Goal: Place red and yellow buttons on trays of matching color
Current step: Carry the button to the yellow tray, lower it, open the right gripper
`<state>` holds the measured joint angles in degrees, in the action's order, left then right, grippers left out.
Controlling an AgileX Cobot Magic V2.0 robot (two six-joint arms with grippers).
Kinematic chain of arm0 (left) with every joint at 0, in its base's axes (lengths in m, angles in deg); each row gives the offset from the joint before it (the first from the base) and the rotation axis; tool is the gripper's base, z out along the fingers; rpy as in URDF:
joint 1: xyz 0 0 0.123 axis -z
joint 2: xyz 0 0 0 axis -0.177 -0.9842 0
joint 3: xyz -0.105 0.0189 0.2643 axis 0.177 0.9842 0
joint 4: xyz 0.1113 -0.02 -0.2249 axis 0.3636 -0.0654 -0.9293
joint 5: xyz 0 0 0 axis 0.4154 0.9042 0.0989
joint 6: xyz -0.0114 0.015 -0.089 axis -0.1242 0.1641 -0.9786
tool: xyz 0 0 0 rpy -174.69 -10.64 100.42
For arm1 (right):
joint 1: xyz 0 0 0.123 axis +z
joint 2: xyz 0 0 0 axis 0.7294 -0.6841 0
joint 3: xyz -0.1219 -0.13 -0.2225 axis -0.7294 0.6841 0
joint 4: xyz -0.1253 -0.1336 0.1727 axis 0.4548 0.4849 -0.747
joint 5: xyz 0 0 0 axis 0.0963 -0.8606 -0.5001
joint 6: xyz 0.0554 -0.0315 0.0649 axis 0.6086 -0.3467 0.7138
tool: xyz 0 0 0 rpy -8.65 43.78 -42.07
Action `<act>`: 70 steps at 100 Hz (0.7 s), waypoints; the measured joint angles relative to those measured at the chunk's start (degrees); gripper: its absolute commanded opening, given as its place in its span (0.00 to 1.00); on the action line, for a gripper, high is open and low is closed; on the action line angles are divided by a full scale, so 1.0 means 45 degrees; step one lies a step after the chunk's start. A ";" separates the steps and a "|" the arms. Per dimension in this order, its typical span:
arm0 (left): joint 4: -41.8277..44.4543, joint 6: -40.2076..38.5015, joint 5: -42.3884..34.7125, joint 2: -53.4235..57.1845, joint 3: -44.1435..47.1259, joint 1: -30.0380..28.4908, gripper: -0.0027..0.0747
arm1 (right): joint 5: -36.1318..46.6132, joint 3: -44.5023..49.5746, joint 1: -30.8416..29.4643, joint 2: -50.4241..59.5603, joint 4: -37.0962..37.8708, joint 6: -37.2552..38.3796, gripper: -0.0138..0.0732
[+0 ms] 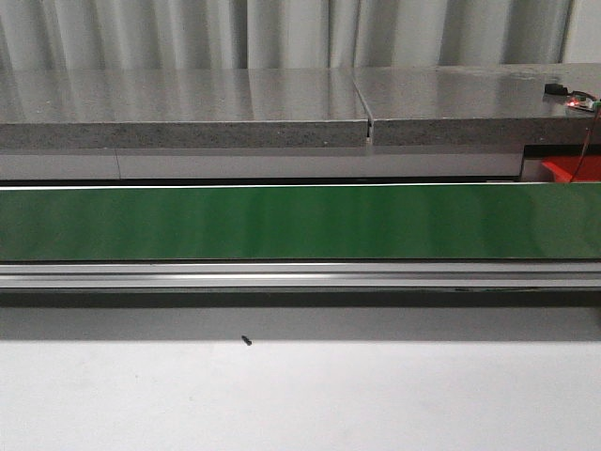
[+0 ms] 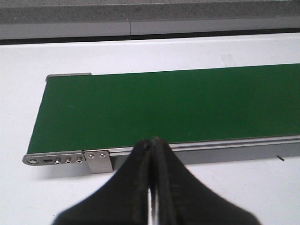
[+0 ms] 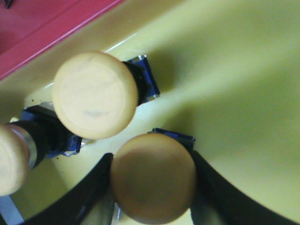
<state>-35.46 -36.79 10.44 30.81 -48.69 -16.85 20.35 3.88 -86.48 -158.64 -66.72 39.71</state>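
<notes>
The held button's blue base is down in the yellow tray, so the button would stay there. The robot's right gripper should open.
In the right wrist view my right gripper is shut on a yellow button, with a black finger against each side of its round cap. It is over the yellow tray. Two more yellow buttons rest in that tray, one close beside the held one and one at the frame edge. A red tray borders the yellow one, and part of it shows in the front view. My left gripper is shut and empty by the near rail of the green conveyor belt. No red button is in view.
The green belt runs across the front view with nothing on it. A grey stone counter stands behind it, with a small device and wires at its right end. White table lies in front, with a tiny black speck.
</notes>
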 measured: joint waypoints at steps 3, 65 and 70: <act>0.0000 0.0000 0.0000 0.0000 0.0000 0.0000 0.01 | 0.0054 0.0000 0.0000 -0.0064 -0.0055 0.0000 0.44; 0.0000 0.0000 0.0000 0.0000 0.0000 0.0000 0.01 | -0.0145 0.0000 0.0000 -0.0333 -0.0125 -0.0054 0.72; 0.0000 0.0000 0.0000 0.0000 0.0000 0.0000 0.01 | -0.0166 0.0000 0.0000 -0.0333 -0.0125 -0.0054 0.72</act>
<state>-35.46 -36.79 10.44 30.81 -48.69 -16.85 19.60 3.88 -86.48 -160.13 -67.29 39.46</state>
